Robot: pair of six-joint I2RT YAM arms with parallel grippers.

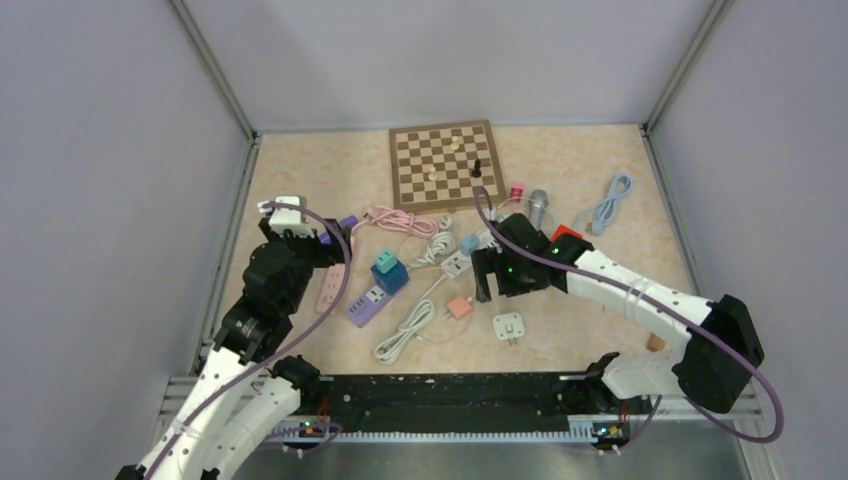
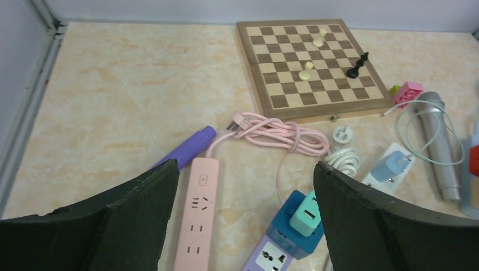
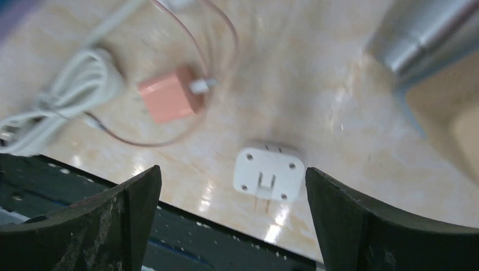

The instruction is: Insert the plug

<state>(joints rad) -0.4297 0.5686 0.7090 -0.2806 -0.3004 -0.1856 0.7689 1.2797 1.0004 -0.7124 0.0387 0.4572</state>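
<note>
My right gripper grabs the white plug adapter by its opposite side edges next, leaving its broad side and prongs free to hand over and insert.
A white two-prong plug adapter [image 1: 509, 326] lies flat near the table's front edge; in the right wrist view it [image 3: 269, 174] sits below and between my fingers. My right gripper [image 1: 497, 282] [image 3: 233, 171] is open and empty, hovering just behind it. A pink power strip [image 1: 331, 283] [image 2: 196, 214] and a purple power strip [image 1: 368, 303] [image 2: 271, 257] lie at the left, with a blue cube socket holding a teal charger [image 1: 388, 270] [image 2: 302, 223]. My left gripper [image 1: 335, 245] [image 2: 246, 169] is open and empty above the pink strip.
A chessboard [image 1: 445, 160] with a few pieces lies at the back. A microphone [image 1: 538, 207], a blue cable [image 1: 607, 205], a coiled pink cord [image 1: 400, 220], a white cable [image 1: 415, 320] and an orange charger [image 1: 459, 308] [image 3: 169, 95] lie around the middle.
</note>
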